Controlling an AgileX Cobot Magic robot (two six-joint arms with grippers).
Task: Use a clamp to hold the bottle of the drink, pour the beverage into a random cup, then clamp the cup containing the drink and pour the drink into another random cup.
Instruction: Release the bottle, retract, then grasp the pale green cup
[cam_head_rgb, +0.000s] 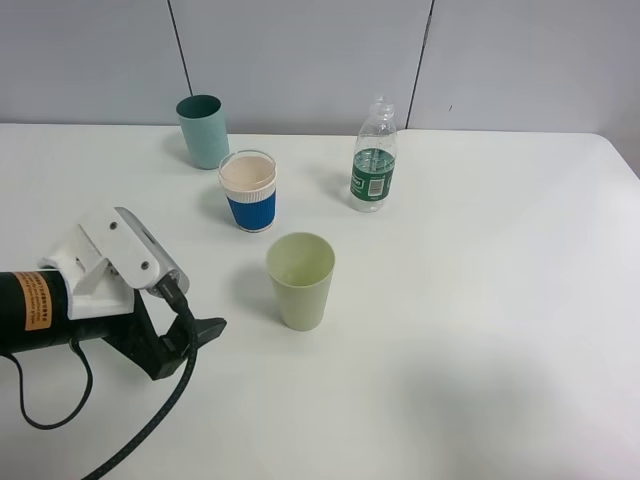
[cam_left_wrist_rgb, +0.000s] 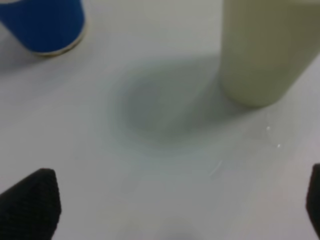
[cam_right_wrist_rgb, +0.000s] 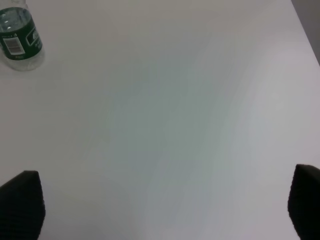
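Observation:
The left gripper grabs the pale yellow-green cup by its body (cam_head_rgb: 300, 295) next, to pour the drink into another cup (cam_head_rgb: 204, 135).
The pale yellow-green cup (cam_head_rgb: 300, 281) stands mid-table, and its inside looks plain, with no liquid I can make out. My left clamp (cam_head_rgb: 190, 345) sits low on the table to the cup's left, open and empty. In the left wrist view the same cup (cam_left_wrist_rgb: 264, 50) rises ahead between the wide-apart fingertips (cam_left_wrist_rgb: 31, 205). The uncapped bottle (cam_head_rgb: 374, 160) with its green label stands upright at the back. The teal cup (cam_head_rgb: 203, 131) is at the back left. My right clamp (cam_right_wrist_rgb: 162, 202) is open over bare table, with the bottle (cam_right_wrist_rgb: 20, 42) far ahead of it.
A white cup with a blue band (cam_head_rgb: 248, 191) stands between the teal cup and the pale one, and its base (cam_left_wrist_rgb: 45, 25) shows in the left wrist view. A few small droplets (cam_left_wrist_rgb: 270, 130) lie by the pale cup. The white table (cam_head_rgb: 500, 330) ends at the right.

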